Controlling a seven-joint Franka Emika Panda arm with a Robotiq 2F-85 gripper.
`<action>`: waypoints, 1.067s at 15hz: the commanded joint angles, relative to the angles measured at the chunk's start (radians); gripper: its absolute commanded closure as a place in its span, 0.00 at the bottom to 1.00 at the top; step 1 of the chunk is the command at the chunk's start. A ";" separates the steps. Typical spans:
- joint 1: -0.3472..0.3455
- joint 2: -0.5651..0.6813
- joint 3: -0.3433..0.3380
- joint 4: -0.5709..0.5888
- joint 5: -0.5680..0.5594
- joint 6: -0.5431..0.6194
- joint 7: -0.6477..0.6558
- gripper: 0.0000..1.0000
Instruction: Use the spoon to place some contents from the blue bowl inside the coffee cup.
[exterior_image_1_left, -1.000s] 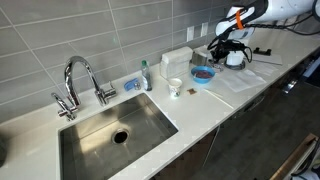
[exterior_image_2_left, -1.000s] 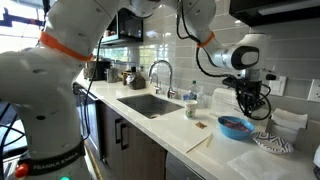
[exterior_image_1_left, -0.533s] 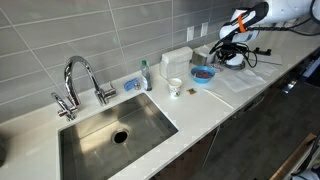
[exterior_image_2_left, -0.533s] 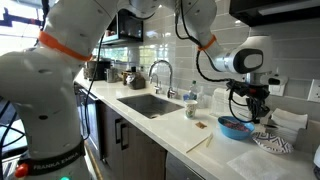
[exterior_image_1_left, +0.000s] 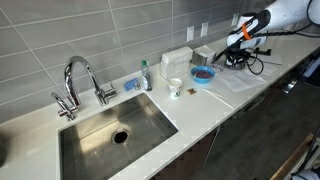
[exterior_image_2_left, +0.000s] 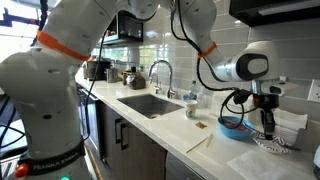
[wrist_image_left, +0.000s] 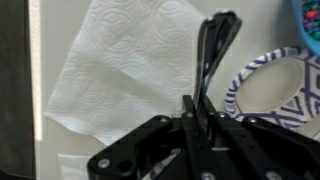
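I should keep holding the spoon in my gripper and lower it about 10 cm first, letting go only once it lies on the paper towel. Its dark end is high up between the towel and the plate.
My gripper (wrist_image_left: 195, 110) is shut on the spoon (wrist_image_left: 208, 50), a slim dark spoon that sticks out from between the fingers. Under it lie a white paper towel (wrist_image_left: 120, 60) and a blue-patterned paper plate (wrist_image_left: 262, 85). In both exterior views the gripper (exterior_image_1_left: 243, 52) (exterior_image_2_left: 265, 108) hovers beside the blue bowl (exterior_image_1_left: 210, 78) (exterior_image_2_left: 231, 132), on the side away from the sink. The bowl holds dark reddish contents (exterior_image_1_left: 201, 72). The white coffee cup (exterior_image_1_left: 175, 88) (exterior_image_2_left: 190, 112) stands on the bowl's sink side. A corner of the bowl (wrist_image_left: 310, 15) shows in the wrist view.
A steel sink (exterior_image_1_left: 110, 130) with a faucet (exterior_image_1_left: 80, 78) takes up the counter's other end. A green-capped bottle (exterior_image_1_left: 146, 74), a blue sponge (exterior_image_1_left: 131, 85) and a white box (exterior_image_1_left: 178, 60) stand along the tiled wall. The counter's front edge is close.
The gripper has moved with the spoon from above the blue bowl sideways, away from the sink, and now hangs over the paper plate and towel.
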 joint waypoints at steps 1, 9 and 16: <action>0.036 -0.004 -0.056 -0.061 -0.057 0.021 0.172 0.97; -0.003 0.008 -0.032 -0.056 -0.077 0.001 0.242 0.90; 0.018 0.087 -0.070 -0.035 -0.092 0.035 0.372 0.97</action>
